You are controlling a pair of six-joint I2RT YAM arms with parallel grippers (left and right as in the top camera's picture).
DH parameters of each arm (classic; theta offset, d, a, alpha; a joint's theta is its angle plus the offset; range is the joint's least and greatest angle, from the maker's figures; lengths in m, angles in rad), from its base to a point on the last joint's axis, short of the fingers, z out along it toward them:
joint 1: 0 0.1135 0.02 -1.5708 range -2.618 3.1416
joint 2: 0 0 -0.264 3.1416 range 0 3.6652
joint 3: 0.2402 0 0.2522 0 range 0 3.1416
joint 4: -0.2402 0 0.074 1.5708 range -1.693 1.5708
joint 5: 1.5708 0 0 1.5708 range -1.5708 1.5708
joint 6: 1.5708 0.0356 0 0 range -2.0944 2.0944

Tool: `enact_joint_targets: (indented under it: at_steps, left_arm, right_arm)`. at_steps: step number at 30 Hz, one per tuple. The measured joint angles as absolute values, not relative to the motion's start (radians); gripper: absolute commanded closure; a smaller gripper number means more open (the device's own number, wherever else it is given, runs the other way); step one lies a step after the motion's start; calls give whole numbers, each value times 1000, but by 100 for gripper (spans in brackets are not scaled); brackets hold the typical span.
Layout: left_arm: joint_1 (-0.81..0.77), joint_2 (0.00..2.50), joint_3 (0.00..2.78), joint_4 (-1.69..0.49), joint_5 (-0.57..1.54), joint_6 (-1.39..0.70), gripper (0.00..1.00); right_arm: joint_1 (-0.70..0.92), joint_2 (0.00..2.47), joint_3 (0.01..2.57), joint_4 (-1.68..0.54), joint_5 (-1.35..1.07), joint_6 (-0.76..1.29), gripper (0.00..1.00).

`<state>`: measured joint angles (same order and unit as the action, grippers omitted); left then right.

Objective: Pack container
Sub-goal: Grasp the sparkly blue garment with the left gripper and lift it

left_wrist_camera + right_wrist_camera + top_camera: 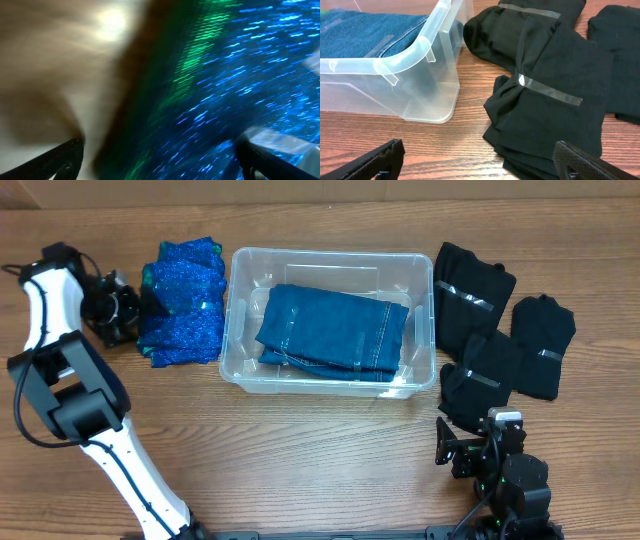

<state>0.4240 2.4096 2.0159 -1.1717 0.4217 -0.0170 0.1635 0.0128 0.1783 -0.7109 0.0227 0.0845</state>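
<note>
I would leave the fabric on the tabletop if I lifted my left gripper now, because its fingers are wide apart across the edge of the shiny bundle.
The clear container (240,310) stands mid-table with folded blue jeans (335,330) inside; its corner shows in the right wrist view (427,47). A shiny blue-green fabric bundle (182,302) lies left of it. My left gripper (132,308) is open at that bundle's left edge; the fabric (235,90) fills the right part of the left wrist view, blurred. My right gripper (478,442) is open and empty near the front edge, just short of the black folded clothes (480,375), which lie taped in the right wrist view (555,95).
More black folded garments lie right of the container: one at the back (470,285) and one at the far right (543,345). Bare wood table (300,450) lies in front of the container.
</note>
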Motion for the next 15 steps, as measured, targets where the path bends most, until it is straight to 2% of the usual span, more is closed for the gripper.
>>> enact_joint_targets:
  at_steps: [1, 2, 3, 4, 5, 6, 15]
  left_arm:
    - [418, 2411, 2017, -1167, 436, -6, 7]
    - [408, 2411, 2017, -1155, 450, 5, 18]
    - [397, 2415, 2017, -1147, 460, 13, 39]
    - [388, 2419, 2017, -1144, 465, 17, 66]
    - [379, 2423, 2017, -1141, 469, 23, 87]
    - [372, 2428, 2017, -1140, 468, 25, 96]
    - [360, 2430, 2045, -1281, 460, -1, 96]
  right_arm:
    - [163, 13, 178, -711, 23, 85, 0]
    - [163, 13, 178, -711, 22, 84, 0]
    - [163, 13, 178, -711, 22, 84, 0]
    - [163, 13, 178, -711, 22, 85, 0]
    - [163, 13, 178, -711, 22, 84, 0]
    - [163, 13, 178, -710, 23, 85, 0]
    - [163, 13, 178, -711, 23, 85, 0]
